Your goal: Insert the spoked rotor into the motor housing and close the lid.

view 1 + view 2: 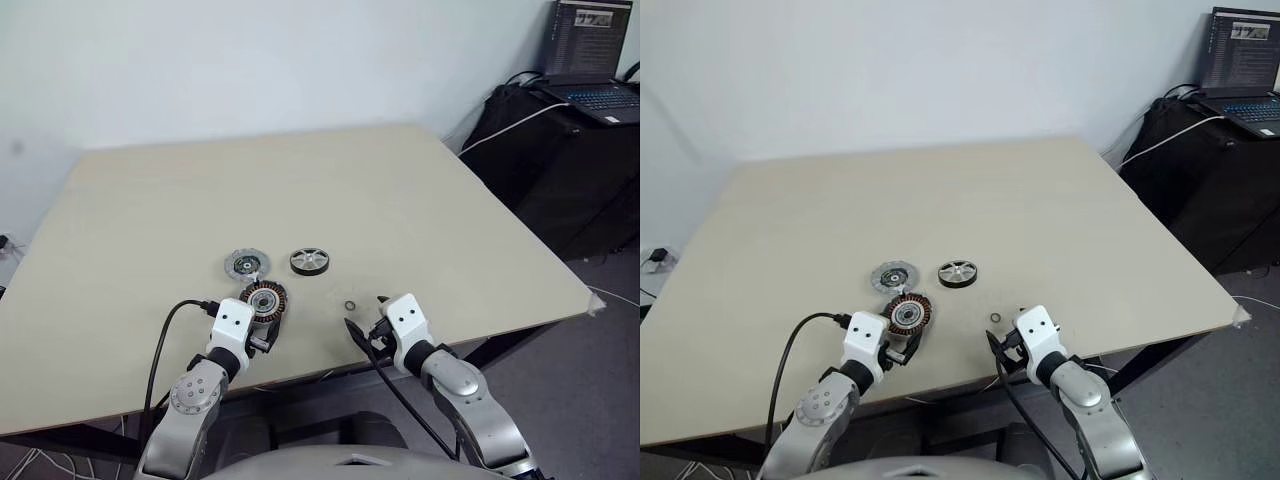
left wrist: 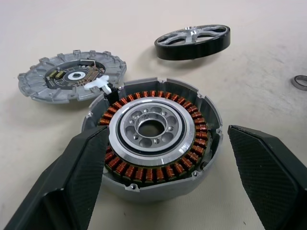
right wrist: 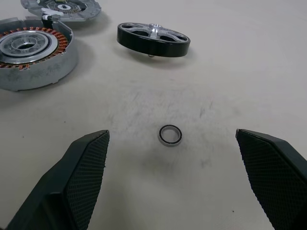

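Observation:
I need to lower my right gripper about 4 cm and move it about 4 cm toward the tiny metal ring [image 1: 350,305] [image 3: 170,135] before it closes on the ring. The ring is beyond the fingers.
The motor housing [image 2: 152,139], a round cup with copper windings around a silver hub, sits on the table near its front edge. My left gripper [image 2: 168,133] is open, one finger on either side of the housing's near rim, holding nothing. The lid [image 1: 246,265], a grey notched disc with its dark centre up, lies just beyond the housing. The spoked rotor [image 1: 309,261], black-rimmed with silver spokes, lies flat to the right of the lid. My right gripper [image 3: 171,136] is open and empty, low over the table near the front edge, apart from the rotor.
A tiny metal ring [image 3: 170,135] lies on the beige table [image 1: 300,180] in front of my right gripper. Black cables trail from both wrists over the front edge. A laptop [image 1: 592,60] stands on a dark stand beyond the table's right side.

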Robot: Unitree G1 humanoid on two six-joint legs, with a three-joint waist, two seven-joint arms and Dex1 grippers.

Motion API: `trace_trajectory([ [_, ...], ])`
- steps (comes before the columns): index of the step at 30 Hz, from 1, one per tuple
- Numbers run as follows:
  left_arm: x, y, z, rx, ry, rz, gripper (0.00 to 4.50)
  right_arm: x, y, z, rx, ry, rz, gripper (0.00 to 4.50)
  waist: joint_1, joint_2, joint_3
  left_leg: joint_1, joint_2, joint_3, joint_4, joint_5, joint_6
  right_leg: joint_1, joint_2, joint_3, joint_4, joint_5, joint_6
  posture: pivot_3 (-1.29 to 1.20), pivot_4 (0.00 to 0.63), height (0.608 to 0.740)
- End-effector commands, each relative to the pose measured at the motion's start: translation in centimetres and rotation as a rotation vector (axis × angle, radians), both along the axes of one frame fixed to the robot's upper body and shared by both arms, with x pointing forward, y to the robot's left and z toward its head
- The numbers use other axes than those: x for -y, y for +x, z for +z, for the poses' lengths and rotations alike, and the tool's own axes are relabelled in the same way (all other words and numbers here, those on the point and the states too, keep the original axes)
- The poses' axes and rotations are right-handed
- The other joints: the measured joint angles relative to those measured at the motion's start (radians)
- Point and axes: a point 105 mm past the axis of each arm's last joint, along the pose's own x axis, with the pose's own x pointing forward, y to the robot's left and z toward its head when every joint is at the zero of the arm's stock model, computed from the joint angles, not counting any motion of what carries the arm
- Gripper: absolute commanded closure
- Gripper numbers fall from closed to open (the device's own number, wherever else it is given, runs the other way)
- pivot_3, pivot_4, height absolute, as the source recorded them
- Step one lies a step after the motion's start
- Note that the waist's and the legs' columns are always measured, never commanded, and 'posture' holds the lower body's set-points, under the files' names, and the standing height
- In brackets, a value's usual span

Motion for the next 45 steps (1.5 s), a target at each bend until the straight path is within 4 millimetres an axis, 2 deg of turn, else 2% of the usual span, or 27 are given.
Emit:
trace_trajectory([
  [1,-0.1,0.5,0.9,0.051,-0.005,0.012,0.33,-0.5,0.5,1.1,0.055,0.008,0.024,0.0,0.0,0.0,0.0,0.0,0.0,0.0,0.0,0.0,0.0,0.0,0.0,0.0,0.0,0.0,0.0,0.0,0.0,0.74],
  [15,0.0,0.6,0.9,0.051,-0.012,0.003,0.33,-0.6,0.7,1.0,0.045,0.013,0.034,0.0,0.0,0.0,0.0,0.0,0.0,0.0,0.0,0.0,0.0,0.0,0.0,0.0,0.0,0.0,0.0,0.0,0.0,0.74],
  [19,0.1,0.6,0.9,0.05,-0.017,-0.003,0.33,-0.8,1.3,0.6,0.042,-0.01,0.019,0.0,-0.001,0.0,0.0,0.0,0.0,0.0,0.0,0.0,0.0,0.0,0.0,0.0,0.0,0.0,0.0,0.0,0.0,0.74],
  [31,0.0,0.6,1.0,0.055,-0.02,0.006,0.33,-1.5,4.3,-1.2,0.001,-0.002,-0.015,0.0,-0.001,0.0,0.0,0.0,0.0,0.0,0.0,0.002,0.004,0.0,0.0,0.0,0.0,0.0,0.0,0.0,0.0,0.74],
  [40,0.1,0.5,1.0,0.054,-0.026,0.009,0.33,-1.5,4.1,-3.9,-0.118,0.015,-0.028,0.0,-0.002,0.0,0.0,0.0,0.0,0.0,0.0,0.002,0.004,0.0,0.001,0.0,0.0,0.0,0.0,0.0,0.0,0.74],
  [43,0.1,0.4,1.0,0.054,-0.028,0.009,0.29,-1.5,3.9,-4.3,-0.141,0.025,-0.037,0.57,-0.003,0.0,-0.001,0.0,0.0,0.0,0.0,0.002,0.004,0.0,0.001,0.001,0.0,0.0,0.0,0.0,0.0,0.74],
  [45,0.1,0.4,1.0,0.054,-0.029,0.01,0.29,-1.5,3.7,-4.5,-0.157,0.034,-0.041,1.19,-0.003,0.0,-0.001,0.0,0.0,0.0,0.0,0.002,0.004,0.0,0.001,0.001,0.001,0.0,0.0,0.0,0.0,0.74],
])
